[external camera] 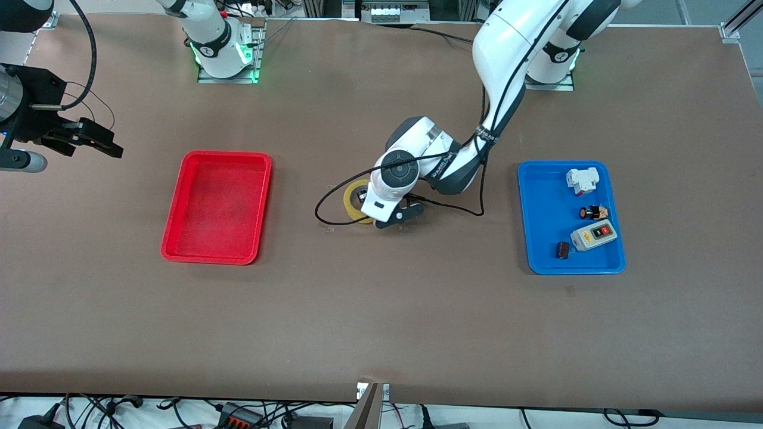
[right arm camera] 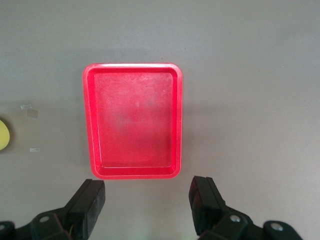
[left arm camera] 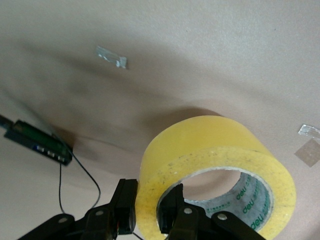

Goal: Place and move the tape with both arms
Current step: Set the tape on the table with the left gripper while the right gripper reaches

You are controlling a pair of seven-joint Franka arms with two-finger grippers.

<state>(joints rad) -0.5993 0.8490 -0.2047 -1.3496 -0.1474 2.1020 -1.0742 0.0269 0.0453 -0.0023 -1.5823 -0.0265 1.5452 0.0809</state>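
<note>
My left gripper opens next, since the yellow tape's lower edge (external camera: 357, 218) sits over the tabletop, close beside its shadow.
The yellow tape (external camera: 353, 201) sits at the table's middle, between the two trays. My left gripper (external camera: 372, 213) is shut on the tape's wall. In the left wrist view the left gripper (left arm camera: 147, 210) has one finger (left arm camera: 125, 205) outside the tape (left arm camera: 215, 145) and the other in its hole. The roll is tilted, close to the tabletop. My right gripper (external camera: 98, 140) waits open and empty in the air at the right arm's end of the table. In the right wrist view the right gripper (right arm camera: 147, 200) is high above the red tray (right arm camera: 87, 115), and the tape's edge (right arm camera: 4, 134) shows.
The empty red tray (external camera: 179, 179) lies toward the right arm's end. A blue tray (external camera: 524, 214) toward the left arm's end holds a grey switch box (external camera: 593, 234), a white part (external camera: 582, 180) and two small items. A black cable (external camera: 325, 217) loops beside the tape.
</note>
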